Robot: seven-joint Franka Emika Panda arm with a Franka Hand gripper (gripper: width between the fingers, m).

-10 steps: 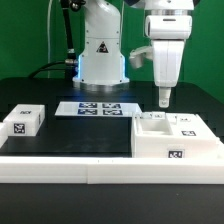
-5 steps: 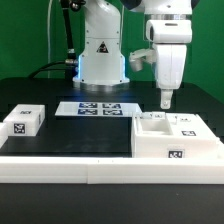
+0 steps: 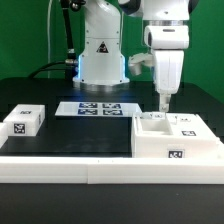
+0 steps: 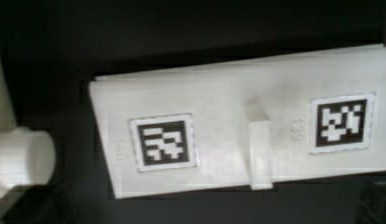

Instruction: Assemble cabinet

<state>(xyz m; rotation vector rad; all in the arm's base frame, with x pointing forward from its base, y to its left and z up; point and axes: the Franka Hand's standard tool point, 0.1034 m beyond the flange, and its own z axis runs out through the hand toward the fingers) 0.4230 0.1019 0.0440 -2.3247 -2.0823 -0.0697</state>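
My fingers are still above the ridge (image 4: pixel 259 150) of the white panel (image 4: pixel 216 105) in the wrist view, so my gripper lowers next before closing; closing now would miss.
The white cabinet body (image 3: pixel 176 143) lies on the black mat at the exterior view's right, with open compartments on top and marker tags on its top and front. My gripper (image 3: pixel 161 102) hangs straight down just behind it, with its tips above a white panel. The fingers look like one narrow tip in the exterior view, but the wrist view shows that they are open. A smaller white tagged cabinet part (image 3: pixel 24 122) lies at the exterior view's left. The wrist view shows a white panel (image 4: pixel 216 105) with two tags and a ridge between them. The fingers are at the lower left and right corners of that view.
The marker board (image 3: pixel 98 108) lies at the back, before the robot base (image 3: pixel 101 55). A white ledge (image 3: pixel 90 170) runs along the front of the table. A rounded white piece (image 4: pixel 17 156) shows beside the panel in the wrist view.
My gripper has shifted slightly down behind the cabinet body. The parts on the table have not moved.
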